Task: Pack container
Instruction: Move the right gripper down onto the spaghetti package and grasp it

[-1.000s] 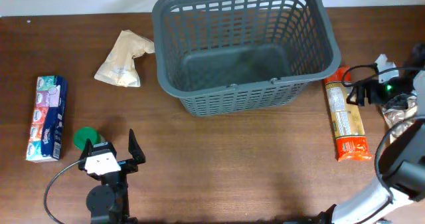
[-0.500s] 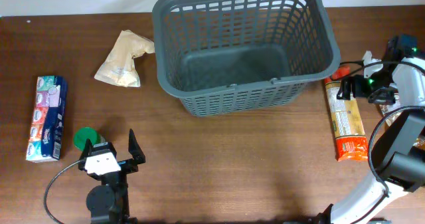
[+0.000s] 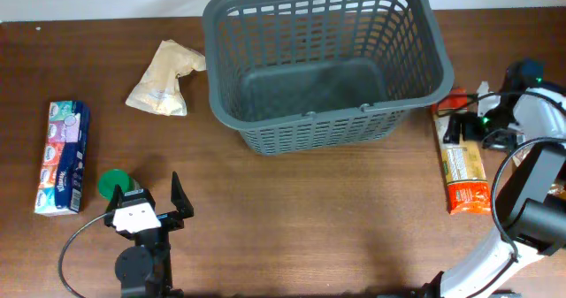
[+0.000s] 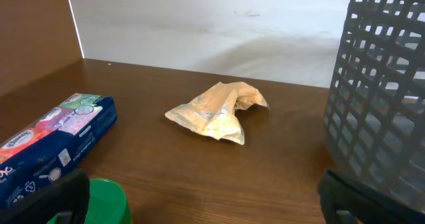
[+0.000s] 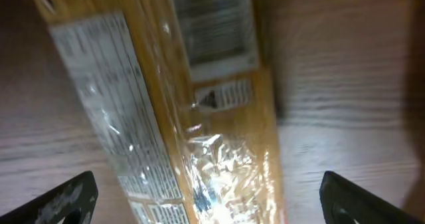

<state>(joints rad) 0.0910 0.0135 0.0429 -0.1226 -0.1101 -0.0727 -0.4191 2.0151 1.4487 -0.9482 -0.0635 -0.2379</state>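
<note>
My right gripper should go lower before closing, as its fingers are above the flat top of the pasta packet (image 3: 462,165) (image 5: 207,184) and would miss the packet if closed now.
The large dark grey basket (image 3: 323,64) stands at the back middle of the table, with nothing inside; its lattice side shows in the left wrist view (image 4: 385,111). A long orange pasta packet (image 3: 462,165) lies right of it, and fills the right wrist view (image 5: 192,111). My right gripper (image 3: 460,126) is open, low over the packet's far end, fingers either side of it. My left gripper (image 3: 150,205) is open and empty at the front left, a green lid (image 3: 111,184) by its left finger. A tan crumpled bag (image 3: 164,79) and a blue tissue pack (image 3: 62,156) lie at left.
The tan bag (image 4: 216,111), tissue pack (image 4: 56,141) and green lid (image 4: 99,203) show in the left wrist view. A crinkly packet (image 3: 535,152) lies at the right edge by the right arm. A white wall runs along the table's back.
My right gripper has swung from the right edge leftward and down over the pasta packet's far end. The left arm has not moved.
</note>
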